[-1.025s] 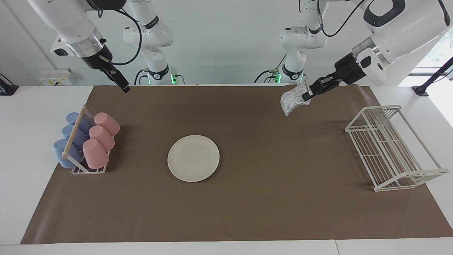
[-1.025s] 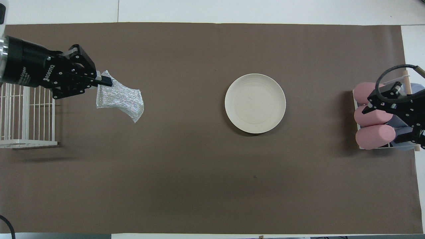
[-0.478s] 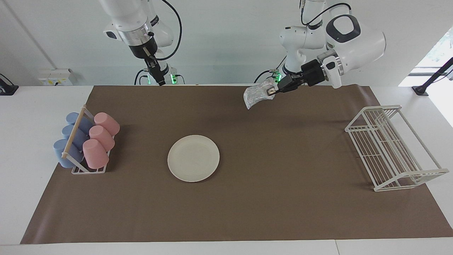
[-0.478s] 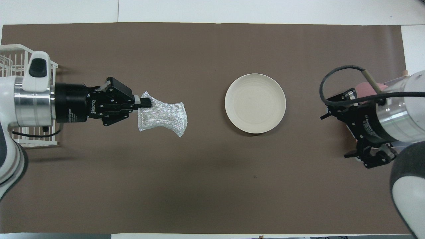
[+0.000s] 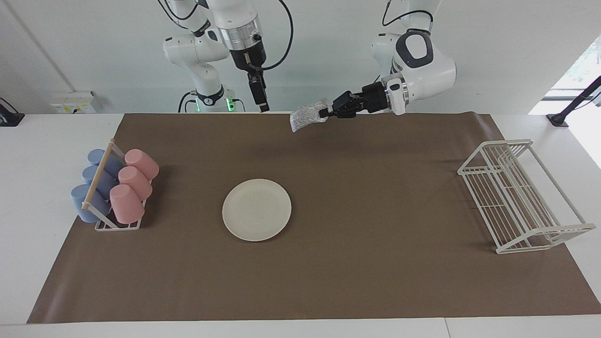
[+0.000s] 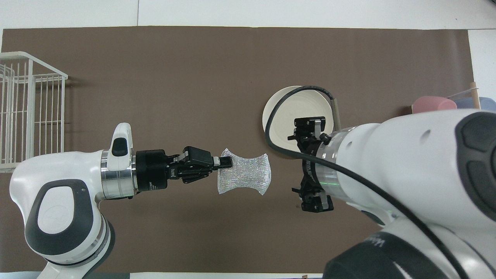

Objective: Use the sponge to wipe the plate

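The fingers of the robot's left gripper cover one edge of the sponge. The right gripper will next grab the sponge by its narrow middle.
The cream-white plate (image 5: pixel 256 210) lies flat on the brown mat, toward the right arm's end of the table. In the overhead view my right arm covers part of the plate (image 6: pixel 294 104). My left gripper (image 5: pixel 323 112) is shut on one edge of the silvery mesh sponge (image 5: pixel 305 119) and holds it in the air over the middle of the mat. In the overhead view the left gripper (image 6: pixel 226 162) and the sponge (image 6: pixel 243 176) show beside the plate. My right gripper (image 5: pixel 264 108) is empty, points down with its fingers wide open, and hangs high over the mat's middle, near the plate.
A rack of lying pink and blue cups (image 5: pixel 112 188) stands at the right arm's end of the mat. A white wire rack (image 5: pixel 521 197) stands at the left arm's end and also shows in the overhead view (image 6: pixel 31 116). The brown mat (image 5: pixel 375 258) covers most of the table.
My left gripper has carried the sponge from near the wire rack toward the table's middle. My right arm has swung from over the cups toward the middle. The plate has not moved.
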`<state>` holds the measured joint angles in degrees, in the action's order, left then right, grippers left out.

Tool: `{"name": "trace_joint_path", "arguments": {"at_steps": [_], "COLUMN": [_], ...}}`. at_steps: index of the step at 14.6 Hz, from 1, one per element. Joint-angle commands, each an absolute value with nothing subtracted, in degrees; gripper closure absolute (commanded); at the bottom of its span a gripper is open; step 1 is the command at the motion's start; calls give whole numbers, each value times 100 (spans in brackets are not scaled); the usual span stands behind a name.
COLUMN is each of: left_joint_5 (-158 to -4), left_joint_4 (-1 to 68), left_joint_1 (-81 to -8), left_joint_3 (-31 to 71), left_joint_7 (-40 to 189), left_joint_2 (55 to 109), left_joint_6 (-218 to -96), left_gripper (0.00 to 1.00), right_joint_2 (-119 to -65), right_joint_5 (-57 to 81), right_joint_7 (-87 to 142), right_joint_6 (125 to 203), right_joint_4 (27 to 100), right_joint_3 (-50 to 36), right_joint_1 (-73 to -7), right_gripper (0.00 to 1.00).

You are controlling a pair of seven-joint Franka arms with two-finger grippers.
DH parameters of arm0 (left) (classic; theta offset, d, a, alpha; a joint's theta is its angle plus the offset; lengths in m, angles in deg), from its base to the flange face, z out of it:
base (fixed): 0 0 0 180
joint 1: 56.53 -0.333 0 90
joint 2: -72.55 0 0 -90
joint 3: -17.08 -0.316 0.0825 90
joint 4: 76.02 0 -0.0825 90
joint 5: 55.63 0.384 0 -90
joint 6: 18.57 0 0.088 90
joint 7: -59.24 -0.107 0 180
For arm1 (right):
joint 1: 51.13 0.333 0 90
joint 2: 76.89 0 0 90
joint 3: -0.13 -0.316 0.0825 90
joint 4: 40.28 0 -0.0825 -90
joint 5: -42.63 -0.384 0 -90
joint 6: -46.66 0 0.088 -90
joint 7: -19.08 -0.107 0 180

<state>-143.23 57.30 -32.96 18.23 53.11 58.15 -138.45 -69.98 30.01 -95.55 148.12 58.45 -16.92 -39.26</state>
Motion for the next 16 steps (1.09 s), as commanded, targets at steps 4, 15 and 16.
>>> {"name": "trace_joint_path", "arguments": {"at_steps": [4, 15, 16], "left_joint_5": [-15064, -15451, -15451], "left_joint_4": [6276, 6250, 6250], "left_joint_1": [-3280, -3298, -3306], "left_joint_3": [1717, 1699, 1699], "left_joint_7": [4290, 4087, 4087], "left_joint_2": [5673, 5735, 5735], "left_joint_6": [-13371, -13318, -13309], "left_gripper": [100, 100, 100], "right_joint_2": [-6758, -6573, -6573], "right_joint_5": [2716, 2716, 2716], "right_joint_7": [-10185, -10124, -10106], "right_joint_6": [16177, 16733, 16742], "right_joint_4": [6817, 7512, 7512], "right_joint_3": [-1666, -1719, -1719], "right_joint_1": [-3469, -3153, -3153], "right_gripper": [0, 12, 33]}}
